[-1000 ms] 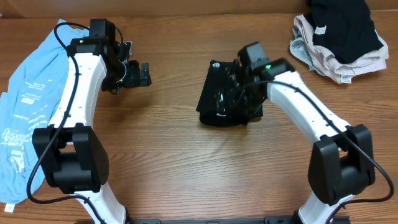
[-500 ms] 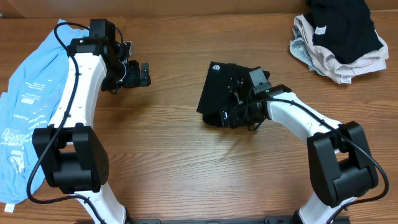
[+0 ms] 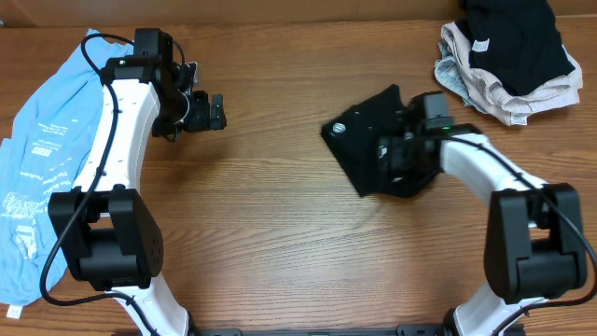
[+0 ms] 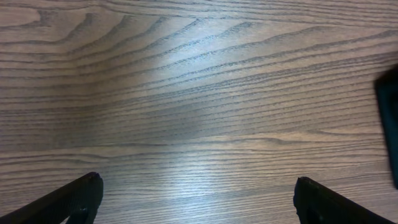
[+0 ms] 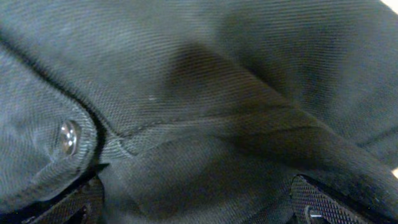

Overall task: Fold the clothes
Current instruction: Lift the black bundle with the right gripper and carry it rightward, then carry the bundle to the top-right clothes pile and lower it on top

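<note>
The robot's right gripper will next take hold of the folded black garment by its bunched layers, on the garment's side away from the logo [image 3: 342, 128], and stack it on the pile.
A folded black garment [image 3: 368, 140] with a small white logo [image 3: 342, 128] lies on the wooden table right of centre, turned at an angle. My right gripper [image 3: 399, 157] rests on its right part. In the right wrist view the black fabric [image 5: 205, 106] fills the frame, with a metal snap [image 5: 68, 137] at the left. The two fingertips sit wide apart at the lower corners with fabric between them [image 5: 199, 202]. My left gripper [image 3: 211, 112] is open and empty above bare wood [image 4: 196, 199], far left of the garment.
A light blue printed garment [image 3: 37, 140] lies along the table's left edge under the left arm. A pile of black and beige clothes [image 3: 508, 65] sits at the back right corner. Bare wood [image 3: 280, 243] spans the middle and front.
My right gripper moved to the right, and the black garment slid and turned with it, from centre towards the right. The left arm has not moved.
</note>
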